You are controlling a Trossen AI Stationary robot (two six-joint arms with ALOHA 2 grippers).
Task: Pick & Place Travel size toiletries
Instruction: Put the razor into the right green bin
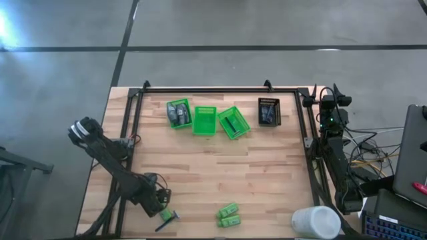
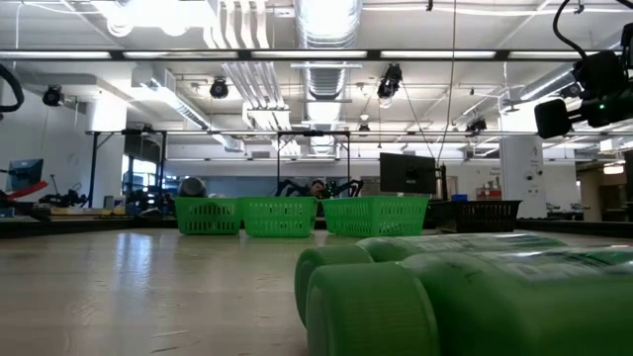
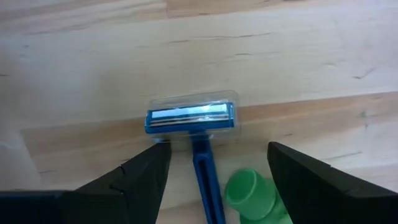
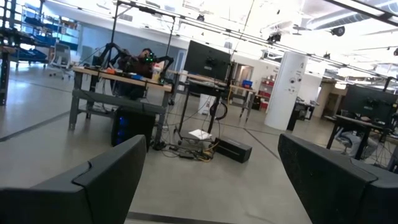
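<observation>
Both fingers of my left gripper reach down on either side of its blue neck (image 3: pixel 201 147), behind the capped head (image 3: pixel 190 117) of the razor. It is now time to close on the razor.
My left gripper (image 1: pixel 162 208) hangs open over the table's near left part. In the left wrist view its fingers (image 3: pixel 144 179) stand on either side of a blue-handled razor (image 3: pixel 200 149) with a clear cap on its head and a small green bottle (image 3: pixel 250 194) lying beside the handle. Neither finger touches them. Both items lie flat on the wood (image 1: pixel 167 217). Two more green bottles (image 1: pixel 228 215) lie side by side near the near edge and fill the low view's lower right part (image 2: pixel 475 297). My right gripper (image 4: pixel 211 155) is open, parked high at the table's right edge (image 1: pixel 330 113).
Three green mesh baskets (image 1: pixel 179 113) (image 1: pixel 204 121) (image 1: pixel 233 123) and a black basket (image 1: pixel 269 111) stand in a row along the far side, with small items in all but the middle green one. A big white cylinder (image 1: pixel 315 222) lies at the near right corner. A black frame (image 1: pixel 200 90) borders the table.
</observation>
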